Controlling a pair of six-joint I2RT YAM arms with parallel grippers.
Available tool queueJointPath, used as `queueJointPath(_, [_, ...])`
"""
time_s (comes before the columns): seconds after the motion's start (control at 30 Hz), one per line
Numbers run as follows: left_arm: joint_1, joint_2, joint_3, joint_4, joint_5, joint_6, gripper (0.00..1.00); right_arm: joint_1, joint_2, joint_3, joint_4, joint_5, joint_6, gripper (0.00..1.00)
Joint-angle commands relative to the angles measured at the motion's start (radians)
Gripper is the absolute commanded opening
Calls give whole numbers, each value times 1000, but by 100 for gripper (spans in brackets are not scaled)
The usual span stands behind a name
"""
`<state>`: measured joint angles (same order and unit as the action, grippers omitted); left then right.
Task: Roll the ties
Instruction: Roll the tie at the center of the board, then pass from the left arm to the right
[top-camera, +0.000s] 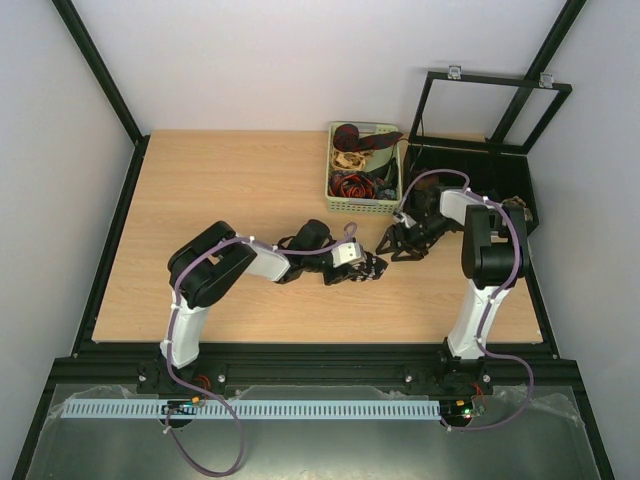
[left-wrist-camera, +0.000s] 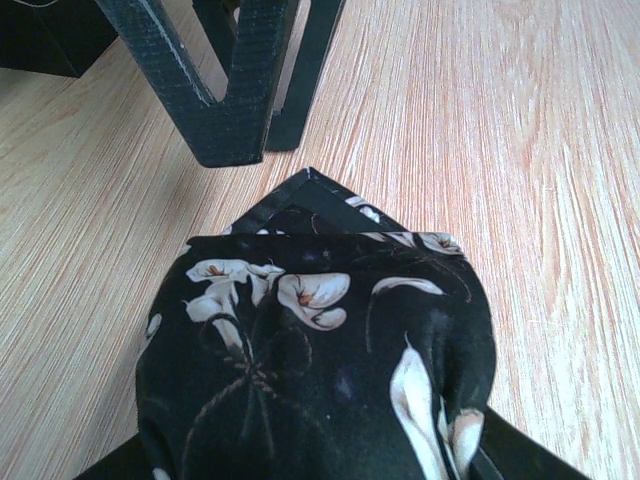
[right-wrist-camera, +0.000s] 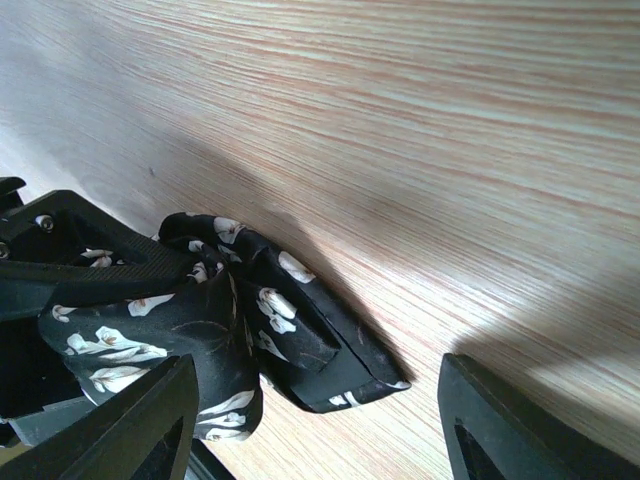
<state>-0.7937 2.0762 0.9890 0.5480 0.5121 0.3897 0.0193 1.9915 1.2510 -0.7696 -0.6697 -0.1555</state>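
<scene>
The black tie needs to stay rolled for the black box. My right gripper will next pick up the black tie's roll on its pointed end side (top-camera: 376, 267) (right-wrist-camera: 298, 338).
A black tie (left-wrist-camera: 330, 340) with white flowers lies bunched into a loose roll on the wooden table; its pointed end (right-wrist-camera: 350, 375) sticks out flat on the wood. My left gripper (top-camera: 371, 265) is shut on this roll, which covers its jaws in the left wrist view. One left finger (right-wrist-camera: 95, 262) presses across the fabric. My right gripper (right-wrist-camera: 315, 385) stands open just right of the roll, its fingers (right-wrist-camera: 135, 420) astride the pointed end without touching it. Those right fingers (left-wrist-camera: 235, 90) also show ahead in the left wrist view. More ties (top-camera: 357, 150), red and beige, fill the basket.
A pale green basket (top-camera: 332, 185) stands at the back of the table, just behind both grippers. A black box (top-camera: 505, 190) with a raised frame lid sits at the back right, beside the right arm. Bare wood spreads to the left.
</scene>
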Motion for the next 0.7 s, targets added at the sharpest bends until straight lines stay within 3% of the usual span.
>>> queueJointPath(0.0, [-5, 45, -51, -181, -41, 29, 35, 16, -10, -38, -12, 73, 45, 67])
queueJointPath(0.1, [-5, 44, -49, -178, -42, 25, 36, 48, 10, -75, 1, 79, 46, 68])
queueJointPath(0.27, [-5, 50, -43, -173, -45, 14, 36, 71, 59, -106, 0, -64, -1, 69])
queueJointPath(0.43, [-5, 51, -38, -171, -43, 6, 36, 69, 12, -117, 62, -201, 20, 69])
queueJointPath(0.67, [-6, 55, -36, -169, -41, 5, 37, 88, -41, -124, 88, -269, 24, 77])
